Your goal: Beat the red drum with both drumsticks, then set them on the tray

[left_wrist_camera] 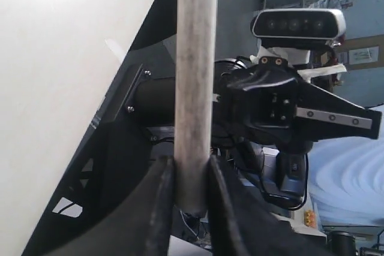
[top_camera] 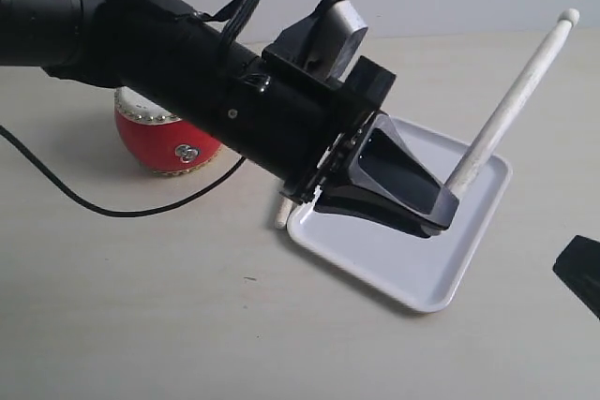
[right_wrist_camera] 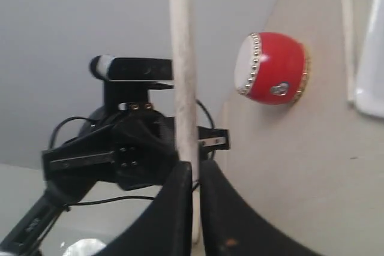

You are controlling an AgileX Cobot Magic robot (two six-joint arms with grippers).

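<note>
I will beat the red drum (top_camera: pixel 164 142) with both drumsticks, so my right gripper will next grab, by its handle end, the drumstick that my left gripper is holding.
My left gripper (top_camera: pixel 448 201) hangs over the white tray (top_camera: pixel 412 274), shut on a pale drumstick (top_camera: pixel 511 105) that slants up and to the right. In the left wrist view its jaws (left_wrist_camera: pixel 192 178) clamp that drumstick (left_wrist_camera: pixel 195 76) near the butt end. The second drumstick (right_wrist_camera: pixel 347 34) lies along the tray's (right_wrist_camera: pixel 373 88) left rim; only its end (top_camera: pixel 279 217) pokes out under my left arm. The red drum (top_camera: pixel 164 142) stands behind that arm, half hidden. My right gripper (right_wrist_camera: pixel 196 175) holds no stick of its own. A dark part of the right gripper (top_camera: pixel 579 269) sits at the right edge.
A black cable (top_camera: pixel 94 203) curves over the beige table in front of the drum. My left arm (top_camera: pixel 187 72) crosses the upper left of the exterior view. The right gripper body (left_wrist_camera: pixel 288 112) faces the left wrist camera.
</note>
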